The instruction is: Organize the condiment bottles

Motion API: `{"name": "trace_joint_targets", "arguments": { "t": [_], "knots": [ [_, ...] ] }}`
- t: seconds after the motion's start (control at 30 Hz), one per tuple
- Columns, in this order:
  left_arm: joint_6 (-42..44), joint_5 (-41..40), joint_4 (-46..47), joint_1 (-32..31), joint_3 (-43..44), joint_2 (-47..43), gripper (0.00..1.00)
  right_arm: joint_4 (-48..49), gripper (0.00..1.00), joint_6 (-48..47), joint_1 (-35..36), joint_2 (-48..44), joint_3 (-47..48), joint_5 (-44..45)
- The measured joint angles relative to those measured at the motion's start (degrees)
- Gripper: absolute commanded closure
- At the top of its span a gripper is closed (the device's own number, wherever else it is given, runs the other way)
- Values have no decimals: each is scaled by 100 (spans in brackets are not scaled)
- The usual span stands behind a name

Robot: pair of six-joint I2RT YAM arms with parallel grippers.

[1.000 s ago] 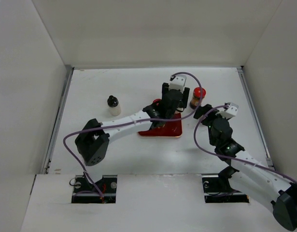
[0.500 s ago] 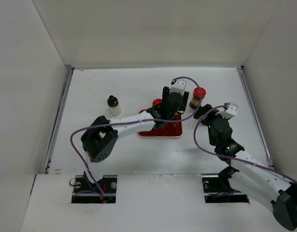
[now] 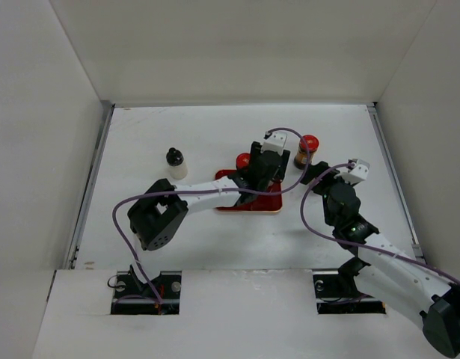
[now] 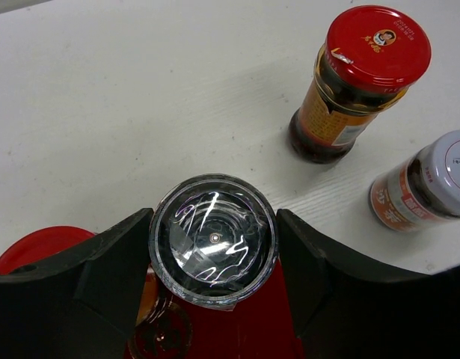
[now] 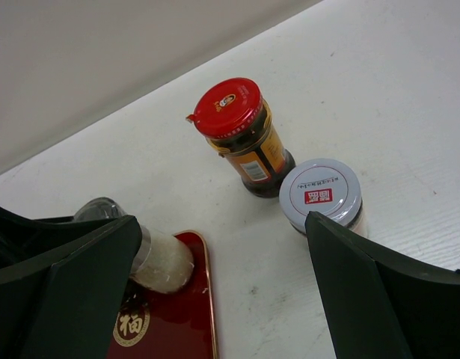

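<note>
My left gripper opens now, since the silver-capped jar's base sits on the flat red tray, just inside the tray's edge, so the jar would stand.
My left gripper (image 3: 261, 166) is shut on a silver-capped jar (image 4: 213, 239) with a pale body, its fingers (image 4: 102, 277) pressed on both sides of the cap. In the right wrist view the jar (image 5: 151, 258) leans, its base on the red tray (image 5: 170, 329). A red-capped jar (image 3: 243, 160) stands at the tray's far left corner. Another red-capped jar (image 5: 241, 134) and a grey-capped jar (image 5: 321, 196) stand on the table right of the tray. My right gripper (image 5: 230, 299) is open and empty, just near of those two. A black-capped bottle (image 3: 175, 163) stands alone at the left.
The red tray (image 3: 267, 200) with a gold emblem lies mid-table under the left arm. White walls enclose the table on the left, back and right. The right arm's purple cable loops over the table near the tray's right edge.
My left arm has come down towards the tray with the silver-capped jar. The red cap on the tray's far left has come into view. The right arm has not moved.
</note>
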Motion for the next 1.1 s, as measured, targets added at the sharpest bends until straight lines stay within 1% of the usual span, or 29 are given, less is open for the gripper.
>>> {"name": "trace_joint_targets", "arguments": {
  "t": [0.13,0.23,0.37,0.6,0.73,0.87,1.1],
  "knots": [
    [-2,7,219,-2,-81,33,48,0,0,0,-2,-24,-31,2],
    [-2,11,297,-17,-122,42,41,0,0,0,-4,-26,-35,4],
    [-2,11,363,-33,-166,42,35,0,0,0,-7,-26,-39,4],
    [0,-92,575,-42,-184,42,14,0,0,2,-31,-26,-42,4],
    [-2,-116,621,-55,-190,2,7,-2,0,2,-37,-28,-42,4],
    [0,-125,647,-114,-328,-313,4,0,0,2,-37,-26,-42,4],
    [2,-142,929,-66,-400,-1128,6,0,0,2,-37,-24,-42,4]
  ]
}}
